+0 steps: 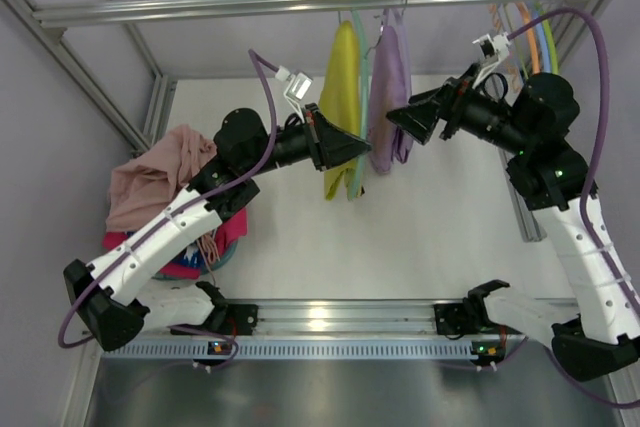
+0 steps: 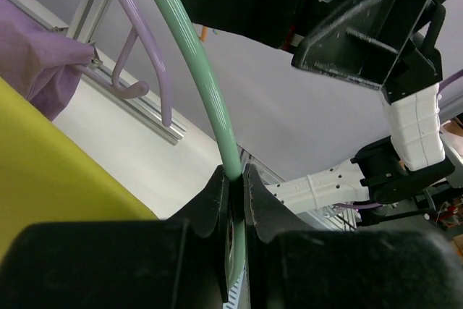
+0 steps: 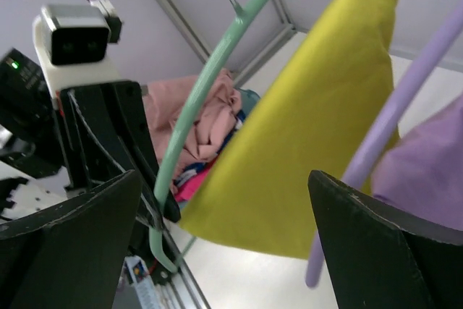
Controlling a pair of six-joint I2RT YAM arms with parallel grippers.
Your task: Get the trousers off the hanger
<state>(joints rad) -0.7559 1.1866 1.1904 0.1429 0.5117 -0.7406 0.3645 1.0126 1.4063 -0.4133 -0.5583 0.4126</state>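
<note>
My right gripper grabs the mint-green hanger on its bare bar (image 1: 362,53) beside the hook next, which leaves the yellow trousers free to remove.
The yellow trousers (image 1: 340,107) hang on a mint-green hanger (image 1: 358,117) held off the rail by my left gripper. The lilac trousers (image 1: 390,97) hang beside them on a lilac hanger (image 2: 152,56). My left gripper (image 1: 363,148) is shut on the green hanger's upper arm, near its end (image 2: 210,85), with the yellow cloth (image 2: 58,179) just to its left. My right gripper (image 1: 398,125) is open and empty at the lilac trousers' right side. In the right wrist view its jaws stand wide apart (image 3: 224,179), facing the yellow trousers (image 3: 304,128), green hanger (image 3: 210,70), lilac hanger (image 3: 391,121) and lilac cloth (image 3: 427,171).
A metal rail (image 1: 250,5) runs across the back. Several spare orange, green and blue hangers (image 1: 530,37) hang at its right end. A pile with a dusty-pink garment (image 1: 150,177) and red-magenta cloth (image 1: 225,232) lies at the left. A metal frame post (image 1: 525,217) stands at the right.
</note>
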